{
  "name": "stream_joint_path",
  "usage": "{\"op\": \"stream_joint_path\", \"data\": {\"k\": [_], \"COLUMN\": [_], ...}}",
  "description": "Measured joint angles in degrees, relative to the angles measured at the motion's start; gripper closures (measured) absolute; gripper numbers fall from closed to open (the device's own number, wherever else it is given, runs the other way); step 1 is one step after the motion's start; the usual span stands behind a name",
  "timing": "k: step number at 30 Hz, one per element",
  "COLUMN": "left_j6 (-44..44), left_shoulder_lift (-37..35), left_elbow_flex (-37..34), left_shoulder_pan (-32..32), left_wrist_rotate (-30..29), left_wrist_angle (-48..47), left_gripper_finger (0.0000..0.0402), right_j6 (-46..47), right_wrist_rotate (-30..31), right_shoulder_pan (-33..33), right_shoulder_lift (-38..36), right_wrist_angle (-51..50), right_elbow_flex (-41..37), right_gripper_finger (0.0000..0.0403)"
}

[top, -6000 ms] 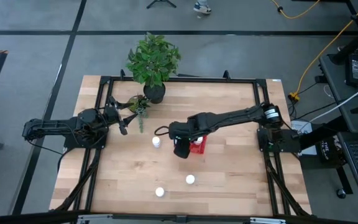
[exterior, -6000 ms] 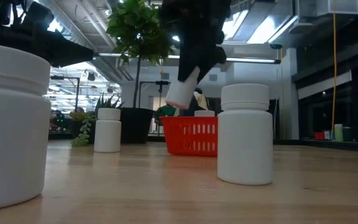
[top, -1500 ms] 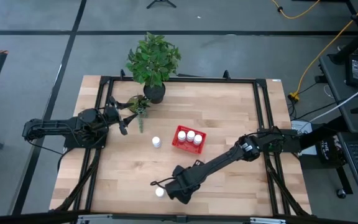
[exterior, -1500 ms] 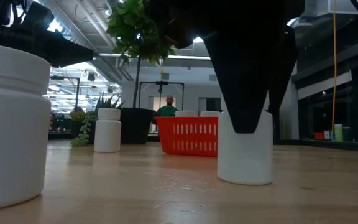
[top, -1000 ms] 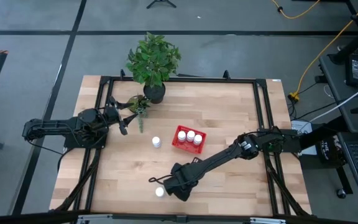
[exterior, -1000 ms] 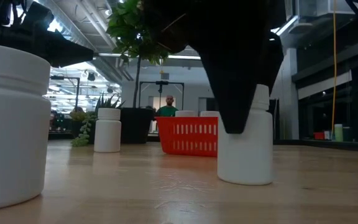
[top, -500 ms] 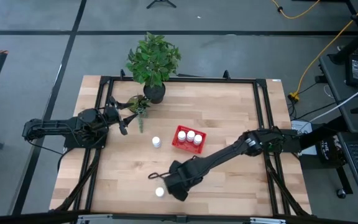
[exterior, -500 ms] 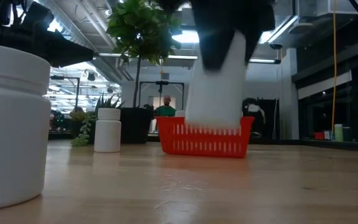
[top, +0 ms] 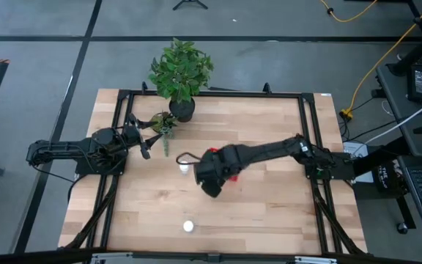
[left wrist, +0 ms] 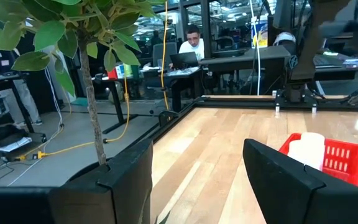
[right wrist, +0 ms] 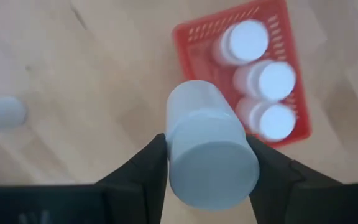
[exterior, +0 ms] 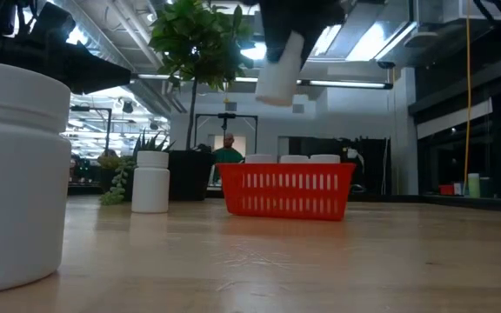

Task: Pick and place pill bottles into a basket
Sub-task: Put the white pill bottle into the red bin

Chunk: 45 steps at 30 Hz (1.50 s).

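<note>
The bottle's base hangs short of the red basket, so the bottle would miss if my right gripper opened now. My right gripper should lower it about 10 cm and move it about 5 cm across, over the basket, first.
My right gripper hangs above the table's middle, just left of the red basket, shut on a white pill bottle. In the low view the bottle is high above the basket. Three bottles stand in the basket. One bottle stands on the table left of the basket and another near the front edge. My left gripper is open and empty at the table's far left, beside the plant pot. My right gripper pinches the bottle's upper end between its two fingers, one on each side. The fingers come from above, pointing down. The bottle hangs below them, lifted clear of the table and tilted, its lower end free.
A black pot with a leafy plant stands at the table's far edge, with a small succulent beside it. The near bottle looms large at the low view's left. Bare wood lies right of the basket and along the front.
My right gripper has lifted the bottle off the table near the front and carried it up and toward the far edge, to beside the basket. The bottle, upright on the wood a second ago, now hangs tilted high above the table.
</note>
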Motion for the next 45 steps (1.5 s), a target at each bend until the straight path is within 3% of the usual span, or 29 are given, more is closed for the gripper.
{"op": "stream_joint_path", "data": {"k": [15,31,45], "left_j6": [0.0,0.0,0.0], "left_shoulder_lift": [0.0,0.0,0.0], "left_elbow_flex": [0.0,0.0,0.0], "left_shoulder_pan": [0.0,0.0,0.0], "left_wrist_rotate": [0.0,0.0,0.0], "left_wrist_angle": [0.0,0.0,0.0], "left_gripper_finger": [0.0156,0.0157,0.0156], "right_j6": [-9.3,-9.6,-9.8], "right_wrist_rotate": [-0.1,-0.9,-0.8], "right_shoulder_pan": [-4.7,-4.7,-4.9], "right_shoulder_lift": [3.9,4.3,4.5], "right_wrist_angle": [0.1,5.5,7.8], "right_elbow_flex": [-0.3,-9.2,-9.4], "right_gripper_finger": [0.0238,0.0238,0.0238]}}
